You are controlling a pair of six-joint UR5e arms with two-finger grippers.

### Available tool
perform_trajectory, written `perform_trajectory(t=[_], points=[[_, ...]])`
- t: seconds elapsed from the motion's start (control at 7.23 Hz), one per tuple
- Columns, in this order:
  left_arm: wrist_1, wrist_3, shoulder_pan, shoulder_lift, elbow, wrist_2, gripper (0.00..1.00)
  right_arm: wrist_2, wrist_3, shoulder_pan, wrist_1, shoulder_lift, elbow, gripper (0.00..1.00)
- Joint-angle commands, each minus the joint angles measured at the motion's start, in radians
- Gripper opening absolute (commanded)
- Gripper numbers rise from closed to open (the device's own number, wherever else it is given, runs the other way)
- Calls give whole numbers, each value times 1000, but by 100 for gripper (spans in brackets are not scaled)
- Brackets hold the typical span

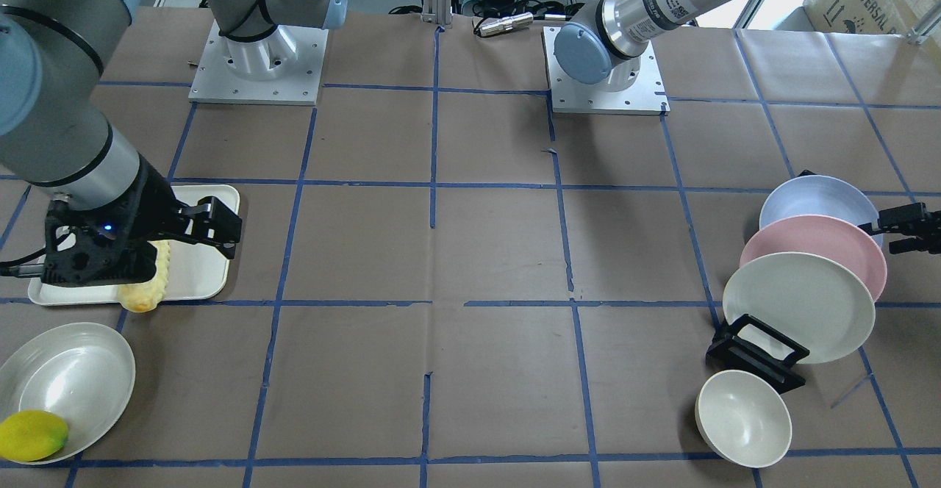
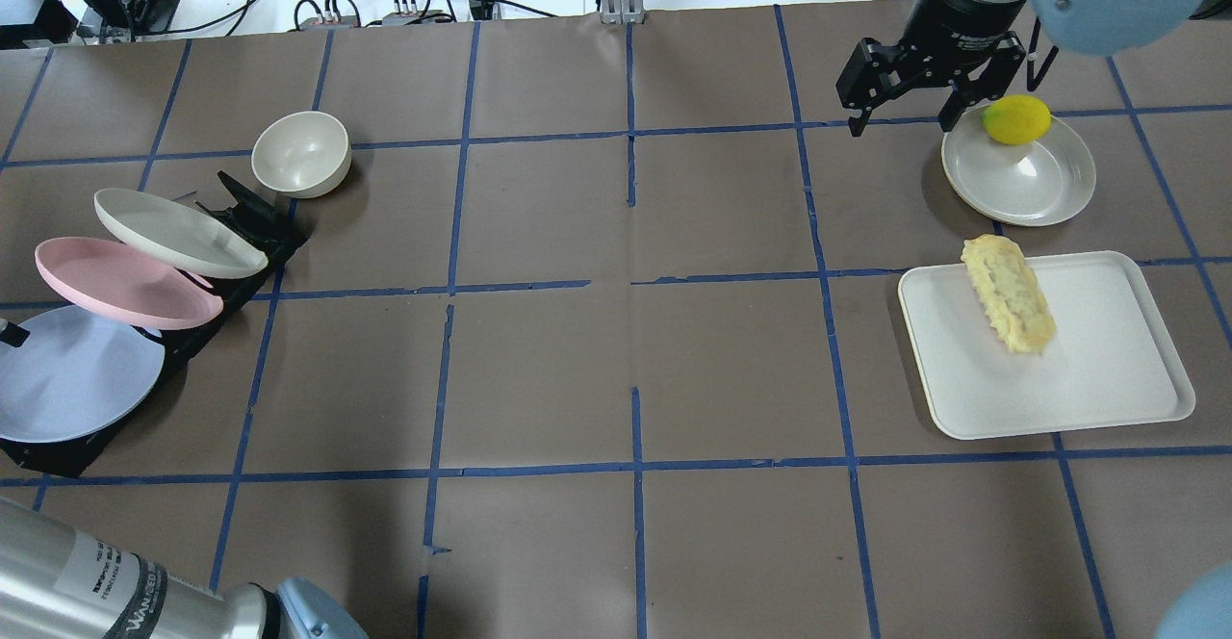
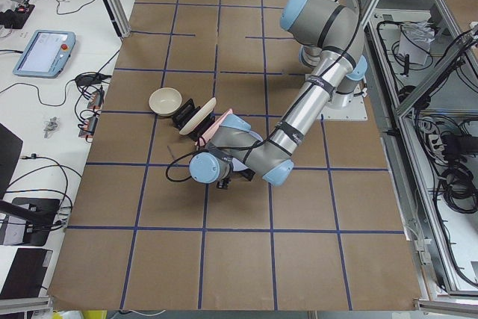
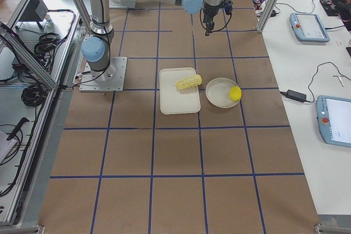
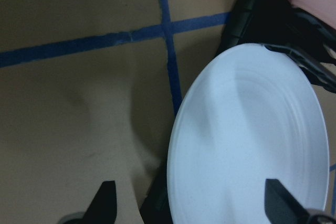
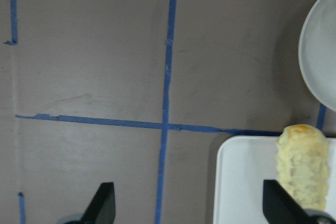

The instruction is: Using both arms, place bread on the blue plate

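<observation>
My left gripper grabs the blue plate by its rim (image 1: 876, 211) next, since that leaves the blue plate's flat middle (image 1: 817, 200) free to receive the bread.
The bread (image 2: 1008, 294), a knobbly pale yellow loaf, lies on a white tray (image 2: 1107, 360); it also shows in the right wrist view (image 6: 302, 166). My right gripper (image 2: 901, 126) is open and empty, high above the table, beyond the tray and beside the lemon dish. The blue plate (image 2: 72, 374) leans in a black rack (image 2: 241, 216). My left gripper (image 5: 191, 208) is open, its fingers either side of the blue plate's (image 5: 247, 140) rim. I cannot tell whether it touches. It shows at the front view's right edge (image 1: 893, 232).
A pink plate (image 2: 120, 283) and an off-white plate (image 2: 178, 232) lean in the same rack. A cream bowl (image 2: 300, 153) stands beyond the rack. A shallow white dish (image 2: 1030, 187) holds a lemon (image 2: 1015, 119) next to the tray.
</observation>
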Motion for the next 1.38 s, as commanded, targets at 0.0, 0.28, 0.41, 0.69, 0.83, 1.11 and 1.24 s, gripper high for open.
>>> perform_trajectory(t=[0.0,0.28,0.41,0.69,0.83,1.11,1.24], points=[[-1,-9,-6,-9,-8,44,75,-1,-359,-245,-38,-3,130,100],[-4,-10,-7,-12,-13,67,41,-13,-419,-324,-213,2,261,100],[-3,-7,-7,-12,-10,67,33,-8,-421,-324,-359,25,349,100],[-1,-6,-9,-12,9,66,18,-4,-424,-322,-598,68,474,100],[-1,-6,-10,-4,9,66,13,-2,-422,-322,-620,85,482,100],[-6,-4,-17,8,10,67,7,4,-410,-320,-620,85,493,99],[-3,-4,-18,11,12,84,6,3,-407,-320,-620,83,490,63]])
